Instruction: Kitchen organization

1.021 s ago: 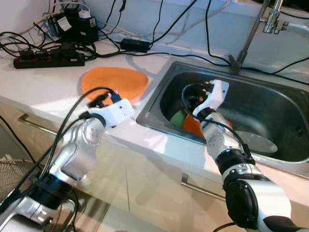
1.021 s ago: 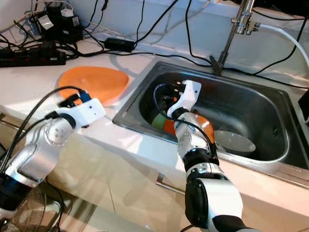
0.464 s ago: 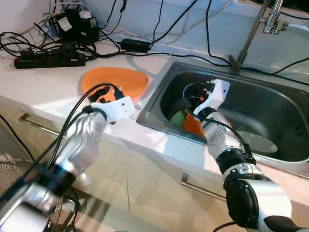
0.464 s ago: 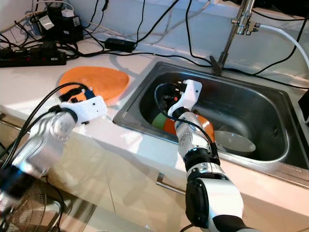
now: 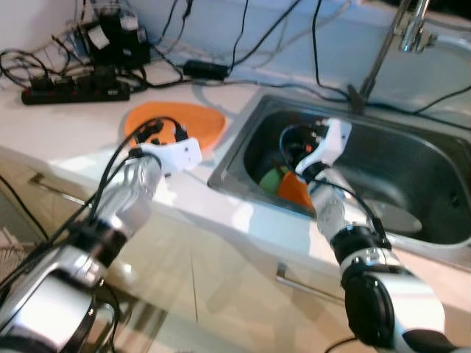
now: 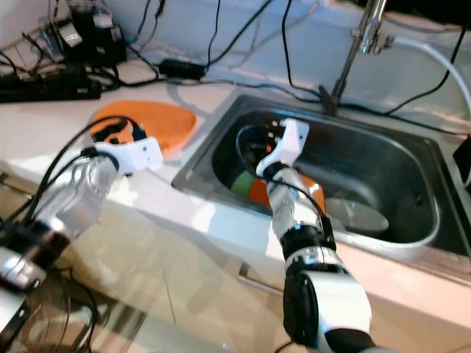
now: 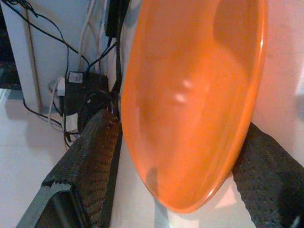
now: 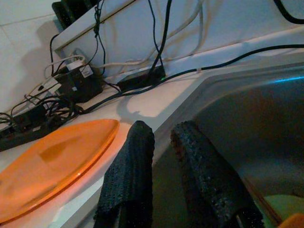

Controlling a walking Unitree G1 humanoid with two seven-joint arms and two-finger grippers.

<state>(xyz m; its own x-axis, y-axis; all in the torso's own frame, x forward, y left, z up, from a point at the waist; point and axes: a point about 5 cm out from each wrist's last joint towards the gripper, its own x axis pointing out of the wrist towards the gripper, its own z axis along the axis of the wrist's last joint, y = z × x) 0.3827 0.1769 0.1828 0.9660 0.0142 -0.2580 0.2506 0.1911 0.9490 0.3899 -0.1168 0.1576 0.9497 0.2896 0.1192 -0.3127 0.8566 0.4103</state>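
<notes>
My left gripper pinches the orange plate by its thin raised rim next, since the plate's broad side spreads far wider than my left gripper opens.
An orange plate point(image 5: 193, 122) lies flat on the white counter, left of the sink point(image 5: 434, 165). My left gripper point(image 5: 165, 131) is at the plate's near edge and is open; in the left wrist view its fingers point(image 7: 92, 152) stand on either side of the orange plate point(image 7: 190, 95). My right gripper point(image 5: 296, 149) hangs inside the sink's left end with its fingers point(image 8: 130, 175) close together and nothing between them. Below it lie a green cup point(image 5: 271, 179) and an orange bowl point(image 5: 296, 191). A flat metal dish point(image 5: 397, 218) rests on the sink floor.
A black power strip point(image 5: 73, 92), a charger point(image 5: 204, 70) and many cables crowd the back of the counter. The faucet point(image 5: 406, 29) rises behind the sink. Cabinet fronts with a handle point(image 5: 313, 288) are below the counter edge.
My left arm has reached forward, so its gripper now sits over the orange plate's near edge. The right arm has stayed in the sink.
</notes>
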